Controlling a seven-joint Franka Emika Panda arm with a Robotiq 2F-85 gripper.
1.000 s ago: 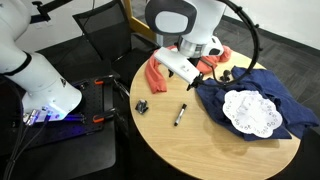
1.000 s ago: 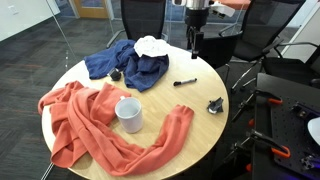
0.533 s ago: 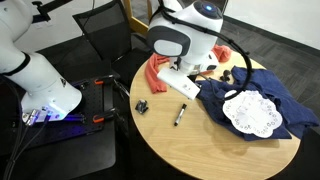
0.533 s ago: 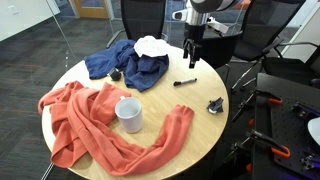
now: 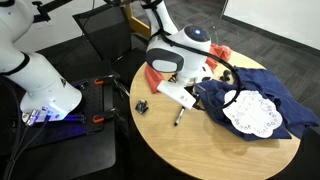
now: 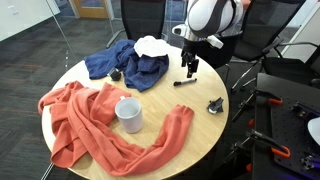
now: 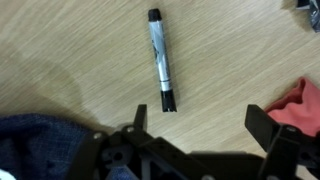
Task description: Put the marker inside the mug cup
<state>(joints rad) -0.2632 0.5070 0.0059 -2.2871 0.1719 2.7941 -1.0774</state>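
Note:
My gripper needs to go lower first and then close on the marker. An outside view shows a gap between my open fingers and the marker (image 5: pixel 179 117) (image 7: pixel 160 58).
The marker (image 7: pixel 160 58) lies flat on the round wooden table, black ends and whitish middle; it also shows in both exterior views (image 5: pixel 181 115) (image 6: pixel 185 82). My gripper (image 7: pixel 200 118) is open and empty, hovering just above the table, with the marker slightly off to one side of the gap between its fingers. In an exterior view my gripper (image 6: pixel 189 68) hangs right above the marker. The white mug (image 6: pixel 128 113) stands upright by the orange cloth near the table's other side, well apart from the gripper. The mug is hidden behind the arm in the other exterior view.
An orange cloth (image 6: pixel 75 115) spreads around the mug. A blue cloth (image 6: pixel 128 62) with a white doily (image 5: pixel 250 112) lies beside the marker. A small black clip-like object (image 6: pixel 214 105) sits near the table edge. Chairs stand around the table (image 6: pixel 190 140).
The arm has come down and moved toward the marker, from well above the table to just over it. The marker and mug have not moved.

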